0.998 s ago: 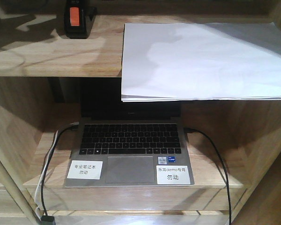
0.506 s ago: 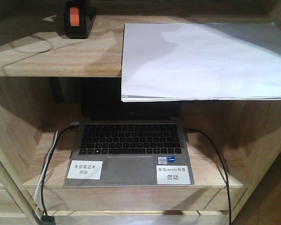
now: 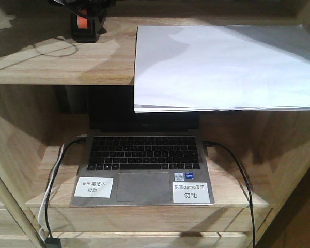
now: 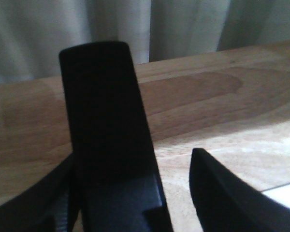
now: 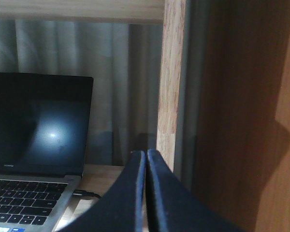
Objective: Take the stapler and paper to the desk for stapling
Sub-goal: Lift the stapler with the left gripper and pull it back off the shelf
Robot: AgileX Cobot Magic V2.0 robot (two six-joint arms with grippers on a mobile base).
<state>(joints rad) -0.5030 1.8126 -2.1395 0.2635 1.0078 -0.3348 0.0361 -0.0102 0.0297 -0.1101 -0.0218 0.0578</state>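
Note:
My left gripper grabs the long sides of the stapler's body next, to leave the black stapler's rounded end (image 4: 94, 54) free for stapling paper.
The black stapler (image 3: 84, 30) with its orange-red patch stands at the back left of the upper shelf (image 3: 51, 62). My left gripper (image 3: 85, 4) comes in from the top edge right above it. In the left wrist view the stapler (image 4: 106, 125) rises between my open fingers, with a gap to the right finger (image 4: 217, 193); the left gripper (image 4: 133, 159) straddles it. The white paper (image 3: 222, 67) lies on the same shelf, its front edge overhanging; a corner of the paper (image 4: 286, 193) shows. My right gripper (image 5: 146, 153) is shut and empty beside the laptop. The desk is out of view.
An open laptop (image 3: 144, 155) with two white labels sits in the lower compartment, its screen (image 5: 34, 125) dark. Black cables (image 3: 240, 175) run from both of its sides. A wooden upright (image 5: 170, 96) and side wall (image 5: 251, 121) stand close to my right gripper.
My left gripper has come into view at the top and lowered over the stapler, partly covering its orange patch. Its shadow has shifted across the upper shelf. The paper has not moved.

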